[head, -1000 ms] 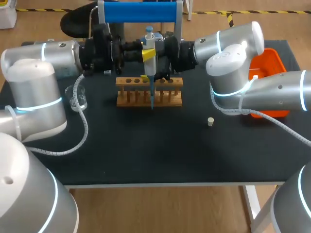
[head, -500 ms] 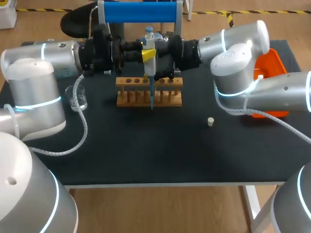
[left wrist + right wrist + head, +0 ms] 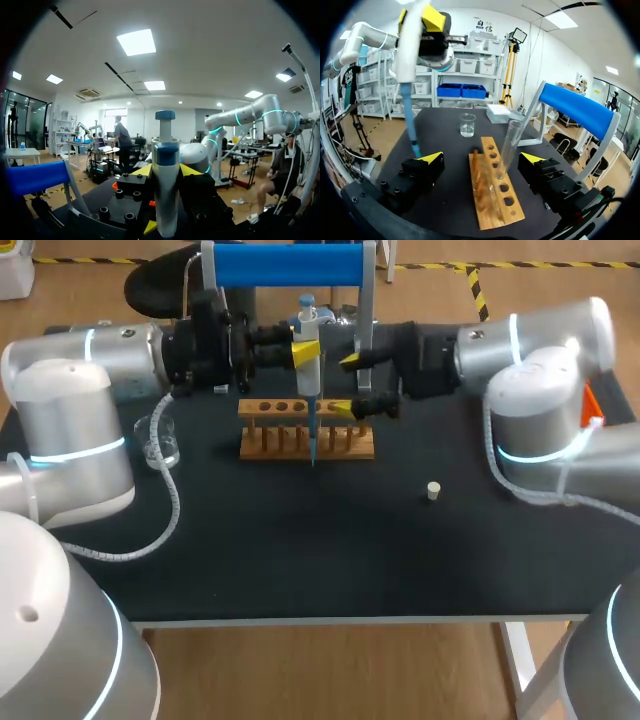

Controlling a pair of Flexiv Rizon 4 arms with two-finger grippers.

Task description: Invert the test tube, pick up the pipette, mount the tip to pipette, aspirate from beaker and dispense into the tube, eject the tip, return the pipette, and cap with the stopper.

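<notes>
The right gripper takes hold of the pipette's bare lower white body (image 3: 310, 380) (image 3: 407, 62) next, since my left gripper's fingers already cover the pipette's upper body.
My left gripper (image 3: 300, 350) is shut on the white pipette (image 3: 309, 360), holding it upright with its blue tip (image 3: 312, 440) hanging in front of the wooden rack (image 3: 270, 443). In the left wrist view the pipette (image 3: 166, 195) stands between the yellow fingertips (image 3: 142, 171). My right gripper (image 3: 347, 383) is open just right of the pipette, above the rack's right end. In the right wrist view a clear test tube (image 3: 510, 142) stands in the rack (image 3: 497, 205), ahead of the open right gripper (image 3: 481, 159). The pipette (image 3: 409, 55) hangs to one side. A small stopper (image 3: 433, 490) lies on the mat.
A glass beaker (image 3: 160, 440) stands at the left of the mat, also seen beyond the rack as the beaker (image 3: 467, 125). The blue-topped stand (image 3: 290, 265) rises behind the rack. An orange tray (image 3: 592, 400) shows behind my right arm.
My right arm has drawn back to the right, away from the pipette, with its fingers open. The left arm and pipette have stayed put.
</notes>
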